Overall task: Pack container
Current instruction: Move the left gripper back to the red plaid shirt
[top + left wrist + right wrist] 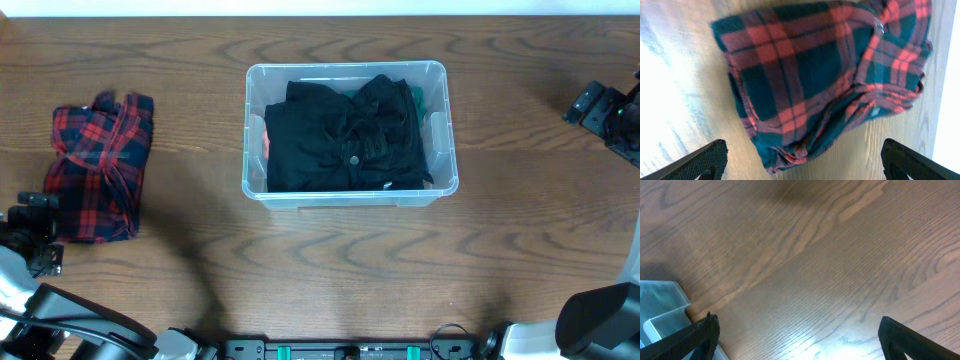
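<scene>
Next, my left gripper should grab the folded plaid shirt (98, 165) by its near edge, away from the container. The shirt's folded body then stays free to go in first.
The clear plastic container (440, 128) stands at the table's middle, holding folded black clothing (345, 135) with bits of green and orange cloth under it. A folded red-and-dark plaid shirt (98, 165) lies on the table at the left; it fills the left wrist view (820, 75). My left gripper (802, 162) is open and empty, just short of the shirt's near edge. My right gripper (800, 340) is open and empty above bare wood at the far right; a corner of the container (662, 310) shows at its left.
The wooden table (330, 265) runs across the whole view. The right arm's body (612, 115) sits at the far right edge, the left arm's body (30, 240) at the lower left. Arm bases line the front edge.
</scene>
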`<state>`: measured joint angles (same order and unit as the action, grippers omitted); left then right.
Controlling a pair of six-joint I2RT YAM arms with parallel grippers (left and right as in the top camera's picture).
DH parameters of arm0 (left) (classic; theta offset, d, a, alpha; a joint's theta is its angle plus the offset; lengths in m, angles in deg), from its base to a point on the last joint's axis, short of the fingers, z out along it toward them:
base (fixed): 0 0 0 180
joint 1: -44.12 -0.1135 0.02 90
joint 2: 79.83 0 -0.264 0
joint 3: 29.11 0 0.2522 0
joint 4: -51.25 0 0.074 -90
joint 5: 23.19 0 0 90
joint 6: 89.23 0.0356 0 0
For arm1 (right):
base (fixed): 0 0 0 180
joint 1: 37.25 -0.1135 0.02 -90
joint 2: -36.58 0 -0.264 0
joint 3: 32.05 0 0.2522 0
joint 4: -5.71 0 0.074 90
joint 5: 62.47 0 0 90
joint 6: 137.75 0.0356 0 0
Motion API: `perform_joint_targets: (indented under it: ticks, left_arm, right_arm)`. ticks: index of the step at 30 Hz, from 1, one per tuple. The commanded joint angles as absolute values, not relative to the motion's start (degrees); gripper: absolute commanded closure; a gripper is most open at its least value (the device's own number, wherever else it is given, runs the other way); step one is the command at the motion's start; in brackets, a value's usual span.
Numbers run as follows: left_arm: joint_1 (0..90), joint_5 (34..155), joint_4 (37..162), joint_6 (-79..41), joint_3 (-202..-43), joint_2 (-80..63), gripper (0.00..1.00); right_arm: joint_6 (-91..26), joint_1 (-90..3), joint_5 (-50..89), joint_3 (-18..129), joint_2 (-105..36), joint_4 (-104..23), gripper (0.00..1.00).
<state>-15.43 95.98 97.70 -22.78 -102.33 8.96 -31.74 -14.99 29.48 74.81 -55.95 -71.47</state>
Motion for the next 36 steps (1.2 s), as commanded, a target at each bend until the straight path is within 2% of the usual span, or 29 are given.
perform_joint_targets:
  ticks: [1, 8, 26, 36]
  left_arm:
    - [-15.58, 90.1, 96.67, -27.26, -101.9, 8.92, 0.01]
    - [-15.6, 85.42, 93.63, -30.26, -101.9, 9.79, 0.01]
    - [-15.54, 85.12, 88.17, -28.03, -101.9, 22.38, 0.01]
    - [-10.84, 85.16, 80.43, -27.35, -101.9, 26.82, 0.0]
  right_arm:
    - [-31.04, -14.77, 29.66, 74.71, -56.12, -71.54, 0.01]
    - [-31.04, -14.77, 29.66, 74.71, -56.12, -71.54, 0.01]
    - [-31.06, -14.77, 29.66, 74.71, -56.12, -71.54, 0.01]
    - [-31.06, -14.77, 29.66, 74.71, -56.12, -71.54, 0.01]
